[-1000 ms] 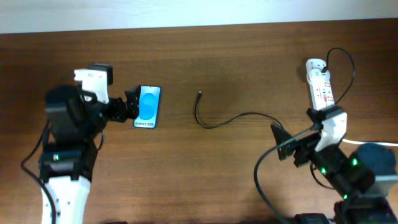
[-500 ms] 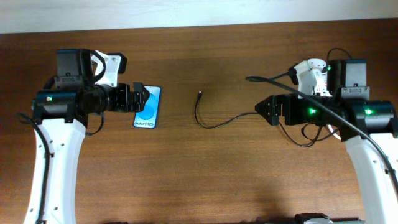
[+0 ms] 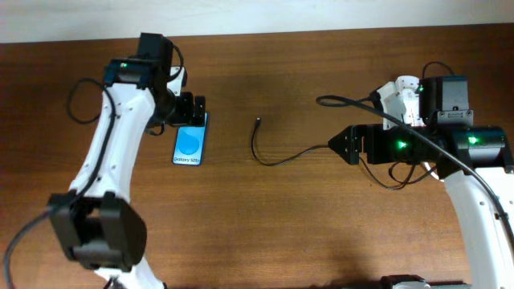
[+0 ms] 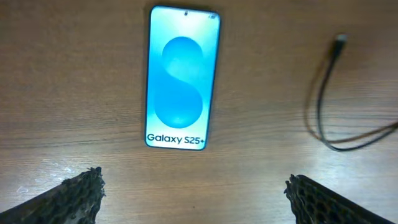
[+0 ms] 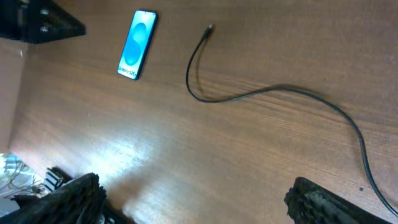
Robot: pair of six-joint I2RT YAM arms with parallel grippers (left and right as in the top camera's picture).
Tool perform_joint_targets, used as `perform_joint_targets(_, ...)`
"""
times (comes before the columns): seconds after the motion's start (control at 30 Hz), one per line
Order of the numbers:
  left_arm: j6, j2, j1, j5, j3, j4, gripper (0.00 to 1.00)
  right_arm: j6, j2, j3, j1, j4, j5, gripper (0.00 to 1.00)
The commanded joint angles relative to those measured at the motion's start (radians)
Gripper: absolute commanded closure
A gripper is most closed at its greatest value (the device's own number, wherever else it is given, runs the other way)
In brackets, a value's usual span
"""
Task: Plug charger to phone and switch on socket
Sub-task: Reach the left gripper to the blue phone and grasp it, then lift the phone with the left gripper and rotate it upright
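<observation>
My left gripper grabs the phone across its long edges next, keeping the lettered end free, to hand the phone over to my right gripper.
The phone [image 3: 191, 143] lies flat on the table, blue screen up; it also shows in the left wrist view [image 4: 181, 78] and the right wrist view [image 5: 138, 43]. My left gripper [image 3: 191, 111] hovers over the phone's far end, open and empty [image 4: 199, 199]. The charger [image 3: 277, 159] curves across the table's middle, its plug tip [image 3: 257, 122] [image 4: 339, 40] [image 5: 209, 28] free and to the right of the phone. My right gripper [image 3: 349, 144] is open and empty [image 5: 199, 200], above the cable's right part. The socket [image 3: 399, 90] is mostly hidden behind the right arm.
The brown wooden table [image 3: 265, 233] carries everything. The right arm's thicker black cables [image 3: 353, 102] loop near the socket. The left arm [image 3: 112, 160] stretches from the front left up to the phone. A pale wall edge [image 3: 265, 16] runs along the back.
The left arm has swung up and its gripper moved from the phone's left side to over its far end. The right arm rose from the front right a second ago, then held still.
</observation>
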Motion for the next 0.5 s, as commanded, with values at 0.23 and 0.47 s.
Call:
perform_joint_targets(0.23, 0.068, 0.243, -0.006, -0.022, 0.007, 0.102, 0.00, -0.008, 0.001, 0.018, 0.006, -0.011, -0.012, 0.02)
perform_joint_targets(0.47, 0.115, 0.310, -0.005, -0.042, 0.007, 0.150, 0.00, -0.008, 0.001, 0.018, 0.006, -0.014, -0.012, 0.01)
